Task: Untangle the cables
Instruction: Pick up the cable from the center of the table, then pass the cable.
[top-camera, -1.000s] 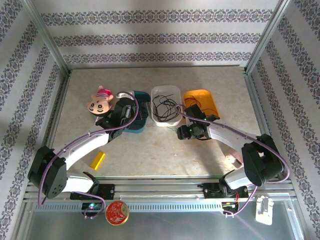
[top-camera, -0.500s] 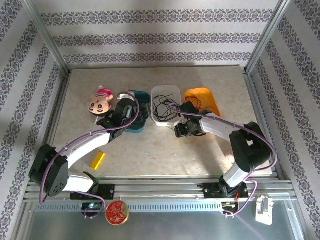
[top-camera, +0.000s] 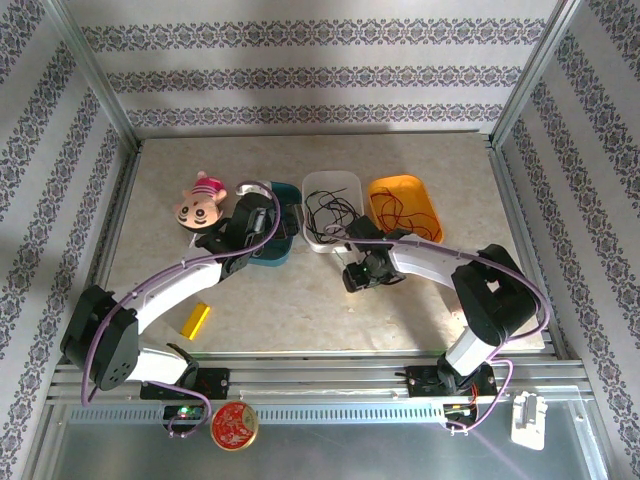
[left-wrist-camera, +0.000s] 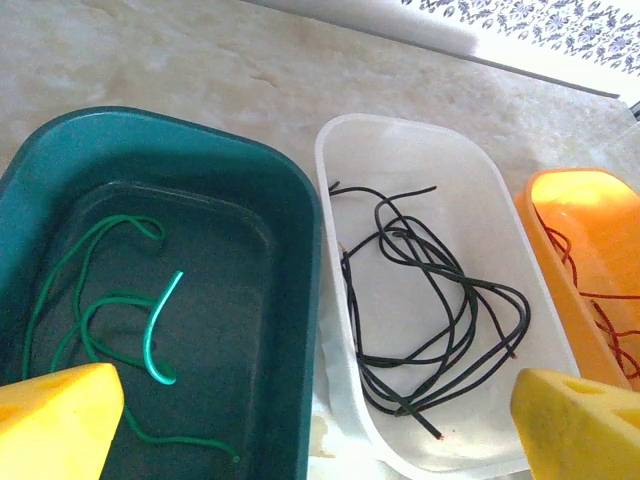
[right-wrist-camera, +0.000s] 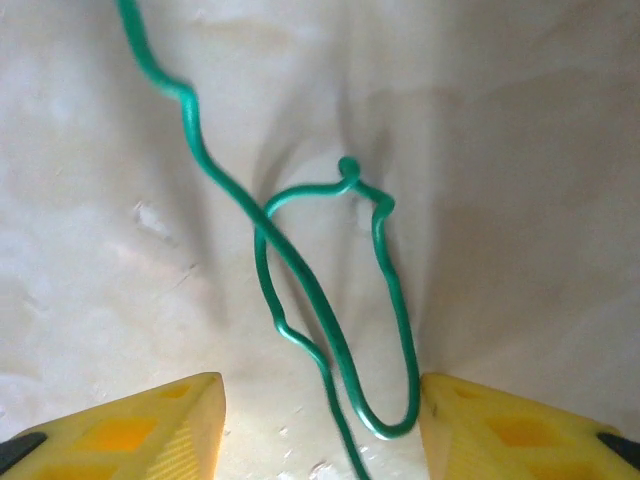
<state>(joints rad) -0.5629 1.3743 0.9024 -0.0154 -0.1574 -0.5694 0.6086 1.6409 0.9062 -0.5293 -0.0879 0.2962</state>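
The green cable has its far part left free for my left gripper if my right gripper grabs it at its loop's near bend (right-wrist-camera: 388, 427). My right gripper should grab it there to untangle the cable.
A thin green cable (right-wrist-camera: 300, 272) lies looped on the bare table, its loop between the fingers of my right gripper (right-wrist-camera: 320, 425), which is open and low over the table in front of the white bin (top-camera: 330, 180). In the top view this gripper (top-camera: 352, 278) hides part of the cable. My left gripper (left-wrist-camera: 320, 440) is open over the teal bin (left-wrist-camera: 150, 118) and holds nothing. A second green cable (left-wrist-camera: 150, 335) lies curled in that bin. Black cables (left-wrist-camera: 400, 358) lie tangled in the white bin (left-wrist-camera: 330, 160). A red cable (left-wrist-camera: 590, 290) rests in the orange bin (left-wrist-camera: 560, 190).
A pink plush toy (top-camera: 200, 203) lies left of the teal bin (top-camera: 268, 252). A yellow block (top-camera: 196, 321) sits near the left arm's base. A red round tin (top-camera: 234, 428) and a white part (top-camera: 527, 418) rest on the metal ledge in front.
My right gripper has swung left and nearer, from beside the orange bin to the table in front of the white bin. The left arm has hardly moved.
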